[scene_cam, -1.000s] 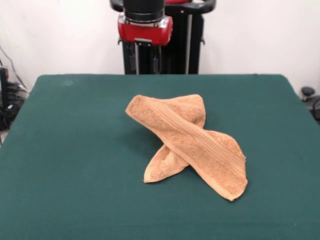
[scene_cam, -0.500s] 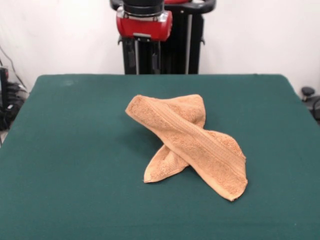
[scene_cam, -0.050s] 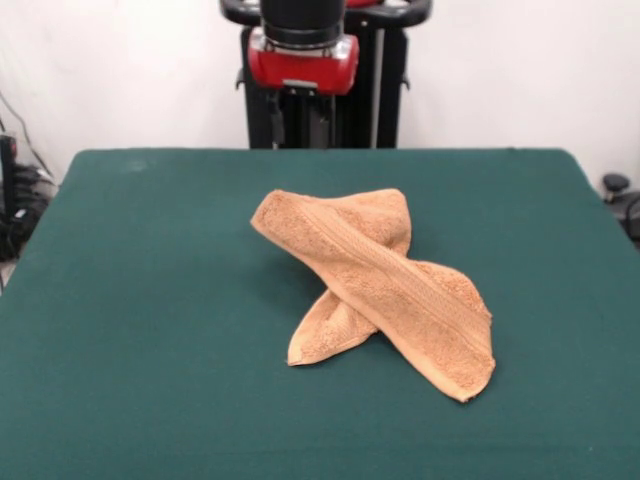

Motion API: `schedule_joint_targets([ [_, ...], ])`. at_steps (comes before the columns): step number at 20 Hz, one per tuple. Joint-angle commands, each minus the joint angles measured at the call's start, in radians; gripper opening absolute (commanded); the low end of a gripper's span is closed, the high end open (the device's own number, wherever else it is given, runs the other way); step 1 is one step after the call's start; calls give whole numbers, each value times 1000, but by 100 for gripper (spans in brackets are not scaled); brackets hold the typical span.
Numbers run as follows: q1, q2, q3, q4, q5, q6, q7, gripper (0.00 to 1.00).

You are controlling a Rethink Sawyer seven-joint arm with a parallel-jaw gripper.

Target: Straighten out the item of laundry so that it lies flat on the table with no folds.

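Observation:
The robot's gripper needs to straighten the twisted laundry [scene_cam, -0.050s: 370, 290] flat, so it should next grab the corner at the ribbed band's end [scene_cam, -0.050s: 270, 208].
The item of laundry [scene_cam, -0.050s: 385, 285], an orange-tan terry towel, lies in the middle of the table [scene_cam, -0.050s: 150, 300], twisted and folded over itself. One ribbed band runs diagonally from the upper left to the lower right corner, crossing over a second flap that sticks out at the lower left. My gripper [scene_cam, -0.050s: 298, 140] hangs well above the table's far edge, behind the towel and not touching it. Its two dark fingers [scene_cam, -0.050s: 274, 122] stand apart with nothing between them.
Dark green cloth covers the table all round the towel. The black pedestal [scene_cam, -0.050s: 385, 90] stands behind the far edge. Cables and dark equipment [scene_cam, -0.050s: 15, 200] sit off the left side, and a small dark object [scene_cam, -0.050s: 615, 185] off the right side.
The gripper has shifted a little to the right in the picture, still high behind the table. The towel has not moved.

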Motion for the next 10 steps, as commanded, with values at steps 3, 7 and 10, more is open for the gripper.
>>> schedule_joint_targets([
  [3, 41, 119, 35, 15, -7, -130, 197, 100],
  [7, 47, 129, 30, 26, 12, -145, 213, 100],
  [10, 51, 129, 24, 29, 20, -147, 219, 100],
])
